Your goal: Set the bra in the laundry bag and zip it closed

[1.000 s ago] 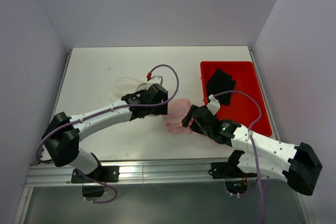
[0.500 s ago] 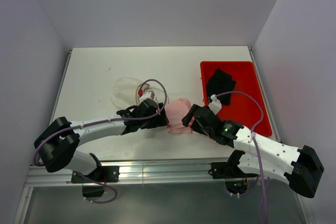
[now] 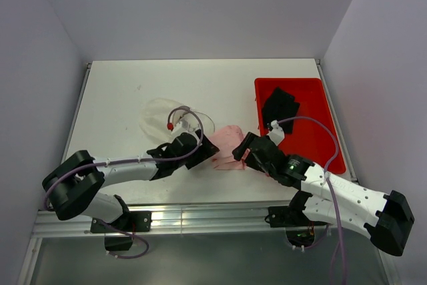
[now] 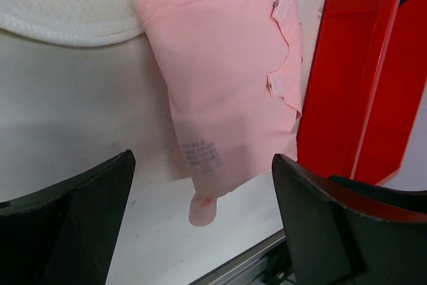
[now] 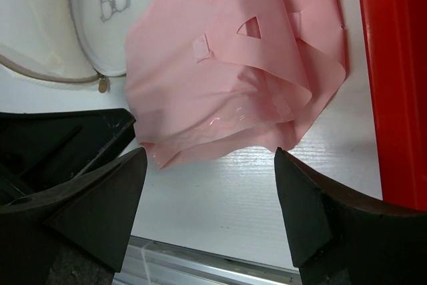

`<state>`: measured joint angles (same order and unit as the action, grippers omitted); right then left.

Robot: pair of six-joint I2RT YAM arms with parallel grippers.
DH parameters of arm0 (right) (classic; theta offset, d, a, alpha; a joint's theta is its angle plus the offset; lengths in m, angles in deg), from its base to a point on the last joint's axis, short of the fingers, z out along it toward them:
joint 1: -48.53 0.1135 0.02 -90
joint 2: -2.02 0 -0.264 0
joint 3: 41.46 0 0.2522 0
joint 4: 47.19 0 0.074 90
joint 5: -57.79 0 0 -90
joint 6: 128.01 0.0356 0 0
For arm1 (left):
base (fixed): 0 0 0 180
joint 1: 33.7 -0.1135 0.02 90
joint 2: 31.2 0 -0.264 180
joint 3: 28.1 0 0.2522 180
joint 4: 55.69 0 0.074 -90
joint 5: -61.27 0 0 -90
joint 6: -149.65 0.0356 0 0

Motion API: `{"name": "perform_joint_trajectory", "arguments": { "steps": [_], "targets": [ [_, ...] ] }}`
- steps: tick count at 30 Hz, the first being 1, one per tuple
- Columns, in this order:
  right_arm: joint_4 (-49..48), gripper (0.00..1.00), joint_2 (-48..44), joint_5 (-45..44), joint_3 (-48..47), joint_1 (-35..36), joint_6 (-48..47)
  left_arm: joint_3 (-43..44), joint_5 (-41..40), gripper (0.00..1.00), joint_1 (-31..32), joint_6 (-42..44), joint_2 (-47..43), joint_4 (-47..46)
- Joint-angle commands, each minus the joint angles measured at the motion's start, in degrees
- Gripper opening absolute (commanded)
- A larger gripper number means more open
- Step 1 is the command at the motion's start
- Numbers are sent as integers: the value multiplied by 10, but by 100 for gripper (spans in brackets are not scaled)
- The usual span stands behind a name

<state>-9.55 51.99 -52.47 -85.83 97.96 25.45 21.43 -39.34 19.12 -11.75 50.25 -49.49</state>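
I will next pinch the bra's near printed end (image 3: 217, 163) (image 4: 205, 172) with my left gripper, so that its bin-side edge stays free for the right gripper to take.
The pale pink bra (image 3: 227, 145) lies flat on the table between my two grippers; it fills the left wrist view (image 4: 227, 91) and the right wrist view (image 5: 227, 71). The white mesh laundry bag (image 3: 163, 115) lies just left of it, its rim (image 4: 67, 11) touching the bra, its zipper pull (image 5: 102, 85) near the bra's edge. My left gripper (image 3: 203, 155) is open and empty on the near left of the bra. My right gripper (image 3: 243, 151) is open and empty on the bra's near right. Neither touches the bra.
A red plastic bin (image 3: 317, 148) stands right of the bra, holding a black garment (image 3: 279, 106). Its red wall shows close in the left wrist view (image 4: 347, 65) and right wrist view (image 5: 393, 85). The table's metal front edge (image 3: 200, 215) runs just below the grippers.
My left gripper has drawn back toward me, off the laundry bag, and now sits at the bra's near left. The right gripper has shifted only slightly. The bra lies about where it was.
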Motion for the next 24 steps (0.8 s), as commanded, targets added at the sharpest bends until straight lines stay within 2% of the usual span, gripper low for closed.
{"name": "perform_joint_trajectory", "arguments": {
  "steps": [1, 8, 18, 24],
  "targets": [
    [11, 84, -16, -22, 4, -6, 6, -24, -31, 90, 11, -69, -2, -63],
    [9, 84, -16, -18, 6, -8, 7, -16, -59, 87, 18, -101, 18, -82],
    [8, 84, -22, -18, 9, -10, 7, 5, -65, 77, 27, -146, 93, -128],
    [6, 84, -19, -17, 13, -9, 6, 8, -67, 71, 28, -143, 110, -164]
  ]
}}
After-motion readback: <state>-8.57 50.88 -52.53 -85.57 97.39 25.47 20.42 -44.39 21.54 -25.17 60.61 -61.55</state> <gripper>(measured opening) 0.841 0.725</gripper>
